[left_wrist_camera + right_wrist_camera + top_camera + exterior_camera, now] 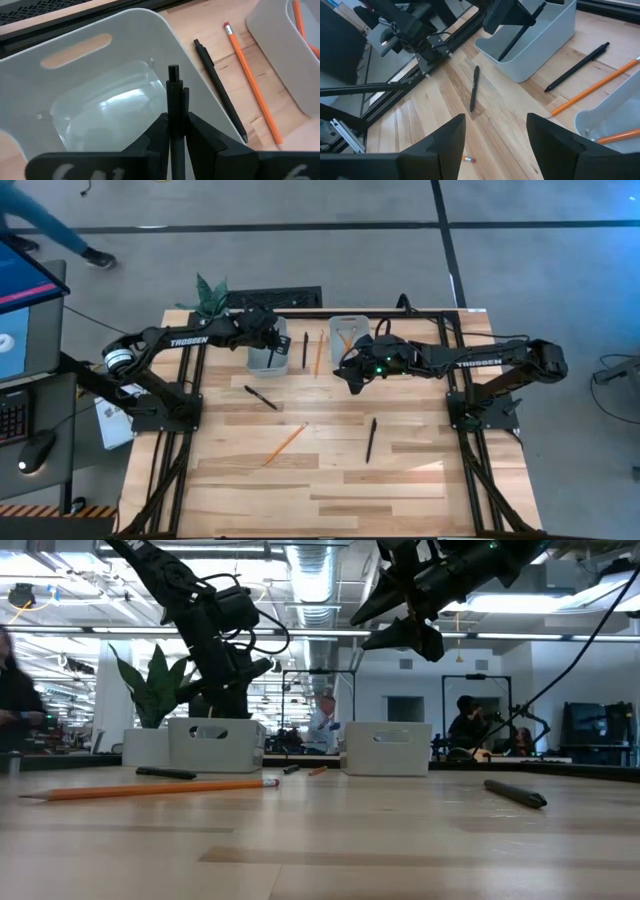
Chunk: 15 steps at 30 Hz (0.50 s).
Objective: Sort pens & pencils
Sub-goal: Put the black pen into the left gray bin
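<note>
The left gripper needs to release the black pen. The pen hangs inside the sides of the grey bin, so it would stay in there.
My left gripper is shut on a black pen over the open grey left bin near the table's back edge, left of the middle; the right wrist view shows that pen slanting down into the bin. My right gripper hovers open and empty near the right bin, where two orange pencils lie. Between the bins a pen and a pencil lie flat side by side. Two more pens and a pencil lie flat on the table. My left gripper pinches the pen's barrel between its two fingers. The pen runs across the fingers, and its clicker end sticks out past them. The fingers slant down from above the bin. The pen is lifted, its lower end inside the bin's walls.
A green plant stands at the table's far left corner, behind the left bin. The arms' black frames stand at the table's left and right sides. A person's legs show on the floor beyond the table.
</note>
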{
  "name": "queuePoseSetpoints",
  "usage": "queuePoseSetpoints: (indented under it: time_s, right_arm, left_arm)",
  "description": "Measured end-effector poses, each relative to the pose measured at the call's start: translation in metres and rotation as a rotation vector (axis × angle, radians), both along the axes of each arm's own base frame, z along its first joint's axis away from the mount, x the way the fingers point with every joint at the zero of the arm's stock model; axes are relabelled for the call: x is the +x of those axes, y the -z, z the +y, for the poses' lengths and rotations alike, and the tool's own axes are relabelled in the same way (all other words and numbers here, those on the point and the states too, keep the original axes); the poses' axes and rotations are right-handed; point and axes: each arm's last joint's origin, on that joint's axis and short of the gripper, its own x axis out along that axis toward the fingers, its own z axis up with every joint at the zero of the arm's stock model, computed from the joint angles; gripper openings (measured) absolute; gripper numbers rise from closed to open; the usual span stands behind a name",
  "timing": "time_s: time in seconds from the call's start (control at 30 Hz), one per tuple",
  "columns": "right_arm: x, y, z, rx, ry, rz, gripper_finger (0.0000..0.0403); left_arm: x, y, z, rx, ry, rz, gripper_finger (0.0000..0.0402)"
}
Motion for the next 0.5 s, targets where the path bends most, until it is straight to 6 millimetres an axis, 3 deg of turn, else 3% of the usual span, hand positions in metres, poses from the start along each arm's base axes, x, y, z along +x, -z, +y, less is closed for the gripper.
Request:
queuePoseSetpoints:
  time_s: [0.5]
  right_arm:
    - [0.0, 0.0, 0.0, 0.0, 0.0, 0.0, 0.0232]
  left_arm:
    - [0.0005, -0.0017, 0.0018, 0.037, -0.034, -0.003, 0.0102]
